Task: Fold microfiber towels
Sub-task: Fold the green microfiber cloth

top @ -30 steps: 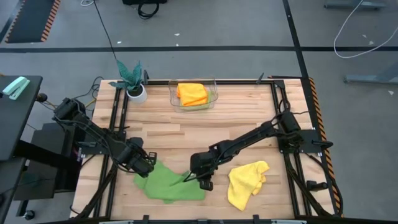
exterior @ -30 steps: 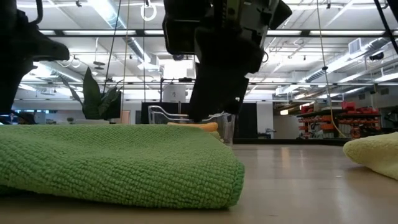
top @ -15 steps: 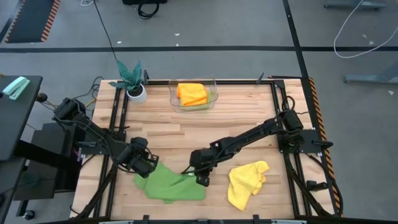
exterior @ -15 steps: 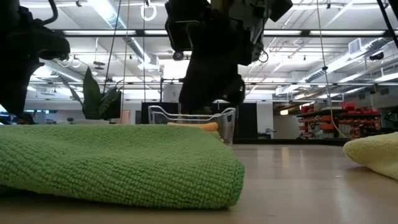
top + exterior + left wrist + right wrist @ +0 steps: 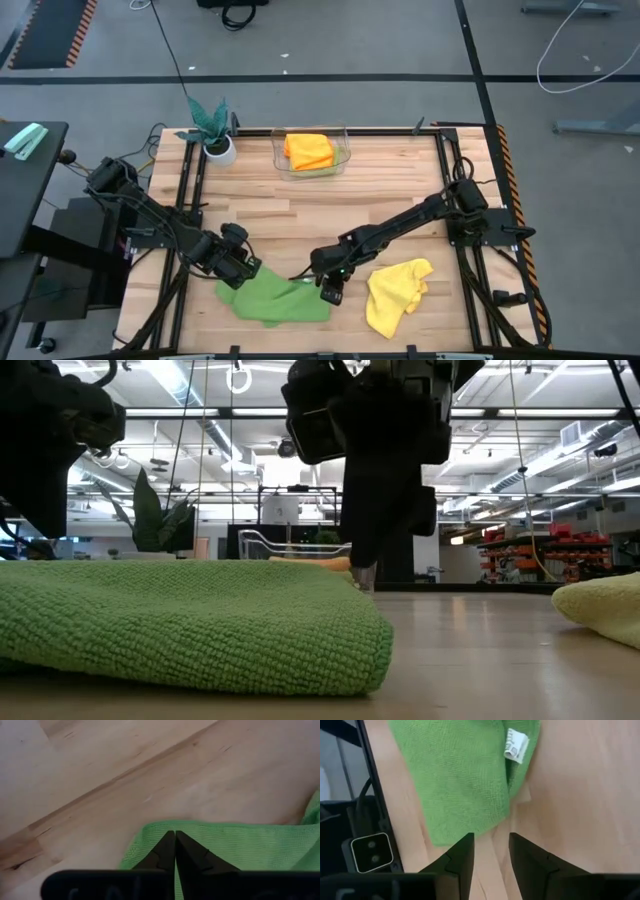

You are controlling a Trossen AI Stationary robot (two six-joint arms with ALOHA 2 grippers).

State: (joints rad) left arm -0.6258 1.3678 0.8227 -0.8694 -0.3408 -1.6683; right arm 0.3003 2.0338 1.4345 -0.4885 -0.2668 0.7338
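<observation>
Next, my right gripper picks up the green towel (image 5: 272, 298) by a hemmed corner to stretch it between both grippers for folding.
A green towel (image 5: 272, 298) lies folded on the table near the front edge, and fills the foreground of the low view (image 5: 180, 620). My left gripper (image 5: 243, 270) is shut above its far left corner. My right gripper (image 5: 331, 293) stands open just off the towel's right edge. In the right wrist view its fingers (image 5: 465, 852) straddle bare wood beside the towel (image 5: 455, 775), whose white tag (image 5: 516, 745) shows. A yellow towel (image 5: 393, 293) lies crumpled on the table to the right. An orange towel (image 5: 308, 150) sits in the clear bin (image 5: 343, 160). My left gripper has its two fingers closed together above the green towel's far edge (image 5: 165, 826), close to the left corner. The fingers come steeply from above. The towel lies flat on the table under them.
A potted plant (image 5: 212, 128) stands at the far left corner, next to the bin at the far middle. Bare wood (image 5: 300, 215) lies between the bin and the towels. Black rails (image 5: 190, 200) run along the table's left and right sides.
My right gripper has opened just off the green towel's right side, rolling at the wrist and shifting slightly toward the table's right edge. The towel's right side has stayed still. My left gripper has rolled at the wrist and stayed shut above the far left corner.
</observation>
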